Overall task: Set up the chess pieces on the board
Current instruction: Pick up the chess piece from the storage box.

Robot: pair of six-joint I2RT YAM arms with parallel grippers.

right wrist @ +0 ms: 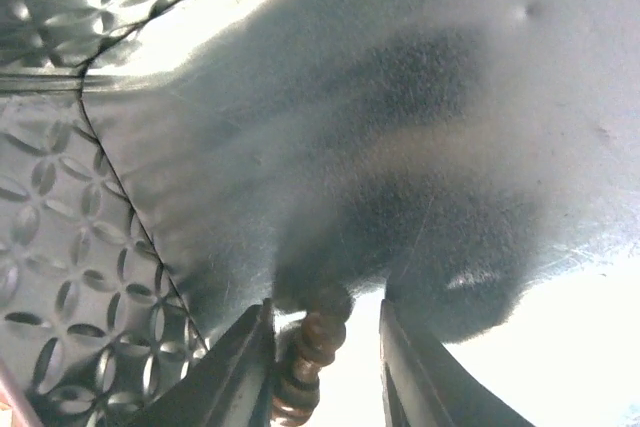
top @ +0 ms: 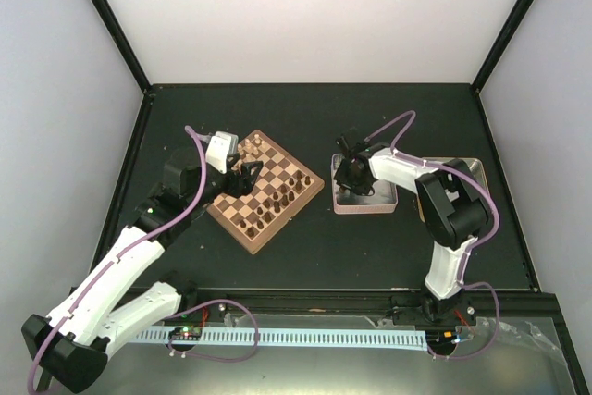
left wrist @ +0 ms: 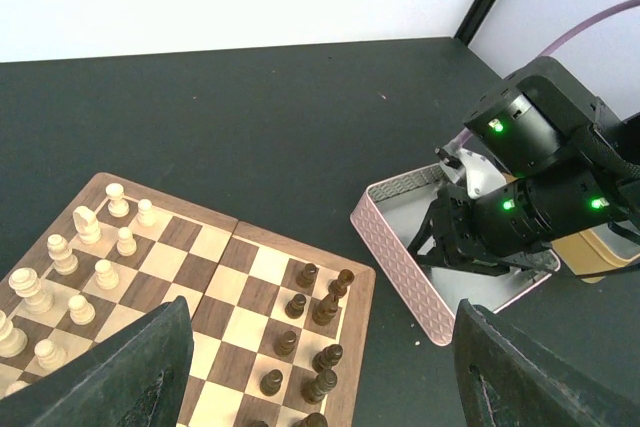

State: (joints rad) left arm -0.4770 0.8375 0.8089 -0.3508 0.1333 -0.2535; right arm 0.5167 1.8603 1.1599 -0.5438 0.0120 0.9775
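The head of the dark piece needs to stay free for the handover to my left gripper. My right gripper should next pick up the dark piece by its base [right wrist: 295,402].
The board [top: 242,228] lies left of centre, with several dark chess pieces [top: 282,193] along its right side and cream pieces [top: 252,145] at its far corner. My left gripper [top: 242,176] hovers open over the board [left wrist: 362,292], its wide-apart fingers [left wrist: 130,367] framing the dark pieces [left wrist: 318,297] with nothing between them. My right gripper [top: 351,176] reaches down into the tin [top: 365,203]. In the right wrist view one dark piece [right wrist: 310,357] lies between the right gripper's [right wrist: 325,322] jaws. It rests against the left finger, with a gap to the right finger.
The tin [left wrist: 400,257] has a pink patterned outer wall and a shiny floor [right wrist: 420,97], and stands just right of the board. A tan tray [left wrist: 600,252] lies behind the right arm. Cream pieces [left wrist: 80,247] fill the board's left end. Dark tabletop surrounds everything.
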